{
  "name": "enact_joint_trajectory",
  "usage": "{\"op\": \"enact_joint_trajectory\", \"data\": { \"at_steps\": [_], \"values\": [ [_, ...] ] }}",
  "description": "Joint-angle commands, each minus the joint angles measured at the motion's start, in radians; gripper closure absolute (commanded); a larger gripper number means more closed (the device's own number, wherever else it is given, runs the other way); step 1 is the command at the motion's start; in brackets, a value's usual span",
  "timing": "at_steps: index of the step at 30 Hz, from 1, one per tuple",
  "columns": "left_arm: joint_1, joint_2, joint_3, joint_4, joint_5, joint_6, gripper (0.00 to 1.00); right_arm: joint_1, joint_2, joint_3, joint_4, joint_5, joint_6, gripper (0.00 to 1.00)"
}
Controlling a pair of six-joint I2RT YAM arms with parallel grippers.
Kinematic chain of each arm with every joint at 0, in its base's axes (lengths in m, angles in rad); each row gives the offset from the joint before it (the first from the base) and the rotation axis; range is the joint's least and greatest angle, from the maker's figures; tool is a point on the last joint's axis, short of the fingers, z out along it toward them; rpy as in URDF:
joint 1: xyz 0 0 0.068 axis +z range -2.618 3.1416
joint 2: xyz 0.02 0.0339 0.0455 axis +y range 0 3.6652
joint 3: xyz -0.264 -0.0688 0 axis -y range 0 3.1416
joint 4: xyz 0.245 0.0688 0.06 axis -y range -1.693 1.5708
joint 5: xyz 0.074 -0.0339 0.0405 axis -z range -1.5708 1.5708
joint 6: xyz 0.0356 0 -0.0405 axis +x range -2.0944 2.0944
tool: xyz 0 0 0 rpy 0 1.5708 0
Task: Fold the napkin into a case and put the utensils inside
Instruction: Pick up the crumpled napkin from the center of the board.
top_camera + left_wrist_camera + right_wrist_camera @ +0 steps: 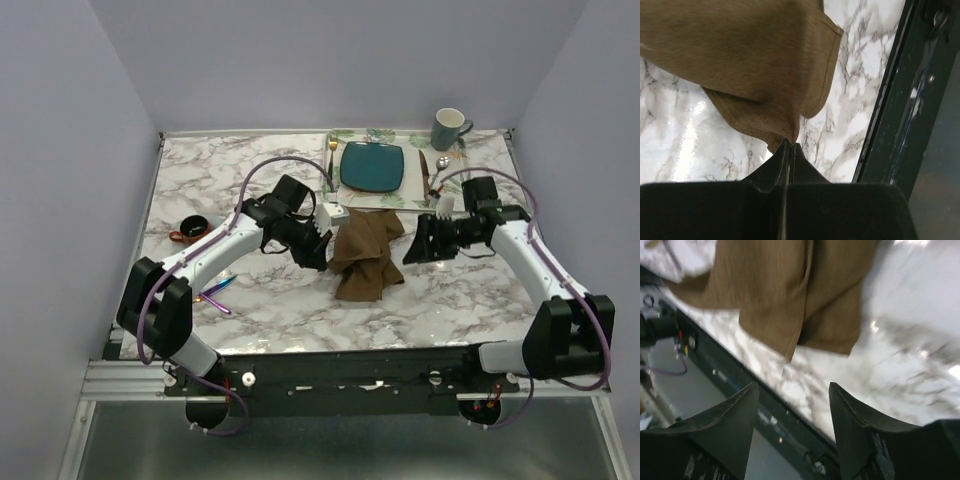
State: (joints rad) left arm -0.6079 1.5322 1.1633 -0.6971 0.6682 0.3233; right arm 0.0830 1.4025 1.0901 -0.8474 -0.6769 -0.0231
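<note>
My right gripper grabs the napkin by its free corner (401, 279) (848, 351) next, across from my left gripper's corner, to spread the napkin and fold a case.
The brown napkin (366, 254) lies bunched and draped at the middle of the marble table. My left gripper (326, 258) is shut on the napkin's left corner (788, 131) and holds it up, so the cloth (755, 55) hangs from the fingertips. My right gripper (412, 250) is open and empty just right of the napkin, which shows ahead of its fingers in the right wrist view (790, 295). The iridescent utensils (217, 294) lie at the front left, partly hidden by my left arm.
A teal plate (372, 166) sits on a leaf-printed placemat (392, 200) at the back, with a gold fork (331, 158) on its left and a dark knife (424, 176) and spoon on its right. A grey mug (449, 128) stands at the back right. A small brown cup with a handle (191, 228) sits at the left.
</note>
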Motion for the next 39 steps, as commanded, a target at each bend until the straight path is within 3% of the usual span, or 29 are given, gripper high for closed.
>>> {"op": "enact_joint_trajectory", "data": {
  "at_steps": [1,10,14,22,37,39],
  "values": [
    [0.079,0.043,0.045,0.079,0.099,-0.237,1.00,0.021,-0.141,-0.246,0.126,-0.176,0.106,0.34],
    [0.085,0.057,0.036,0.131,0.099,-0.300,1.00,0.029,-0.080,-0.418,0.297,-0.289,0.288,0.36],
    [0.085,0.051,0.004,0.160,0.094,-0.309,1.00,0.058,-0.011,-0.453,0.387,-0.305,0.331,0.45],
    [0.096,0.034,-0.017,0.163,0.090,-0.302,1.00,0.095,0.240,-0.388,0.407,-0.340,0.273,0.51],
    [0.138,0.019,-0.051,0.180,0.114,-0.319,1.00,0.205,0.357,-0.340,0.541,-0.326,0.388,0.52],
    [0.148,0.016,-0.056,0.185,0.119,-0.319,1.00,0.205,0.354,-0.338,0.560,-0.329,0.413,0.56]
  ]
}}
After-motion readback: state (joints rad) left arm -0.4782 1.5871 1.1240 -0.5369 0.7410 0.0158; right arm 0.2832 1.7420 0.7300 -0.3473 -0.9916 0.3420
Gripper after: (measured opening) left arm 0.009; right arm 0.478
